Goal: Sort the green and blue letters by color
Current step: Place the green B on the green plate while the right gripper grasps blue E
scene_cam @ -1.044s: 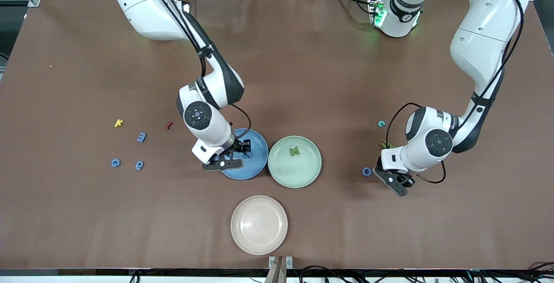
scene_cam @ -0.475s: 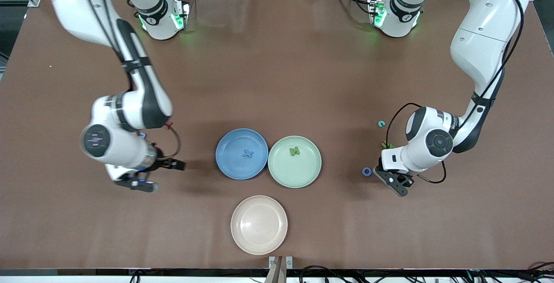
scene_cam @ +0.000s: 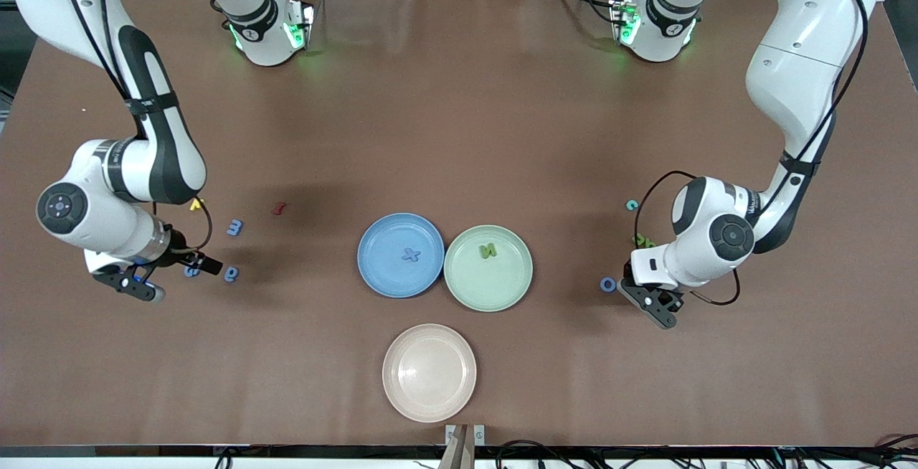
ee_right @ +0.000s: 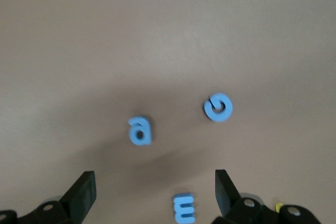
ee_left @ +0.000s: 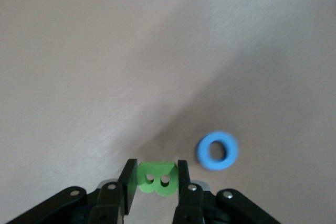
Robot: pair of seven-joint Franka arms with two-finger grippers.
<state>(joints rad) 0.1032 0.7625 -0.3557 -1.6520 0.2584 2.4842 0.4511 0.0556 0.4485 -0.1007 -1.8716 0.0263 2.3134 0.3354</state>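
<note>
I will sort the blue E onto the blue plate [scene_cam: 380,239], so my right gripper will grab its spine and bar ends next.
My left gripper [ee_left: 154,174] is shut on a green letter B [ee_left: 155,181], low over the table at the left arm's end. A blue O [ee_left: 217,150] lies just beside it, also seen as the blue O [scene_cam: 608,284] beside my left gripper [scene_cam: 654,304]. My right gripper [scene_cam: 172,275] hangs open over a blue G [scene_cam: 189,271]. Between its open fingertips [ee_right: 84,192] the right wrist view shows a blue E [ee_right: 184,208], with a blue a [ee_right: 139,130] and the G [ee_right: 218,107] farther off. A blue X [scene_cam: 410,254] lies in the blue plate [scene_cam: 380,239]. A green N [scene_cam: 488,250] lies in the green plate [scene_cam: 502,290].
A beige plate [scene_cam: 429,404] stands nearest the front camera. A yellow K [scene_cam: 195,204] and a dark red letter [scene_cam: 279,207] lie near the blue E [scene_cam: 234,227] and the blue a [scene_cam: 230,273]. A teal C [scene_cam: 632,204] and another green letter [scene_cam: 643,241] lie by the left arm.
My right arm swung from the blue plate, leaving the X there, to the blue letters at its end, and its jaws opened wide. My left gripper closed on the green B.
</note>
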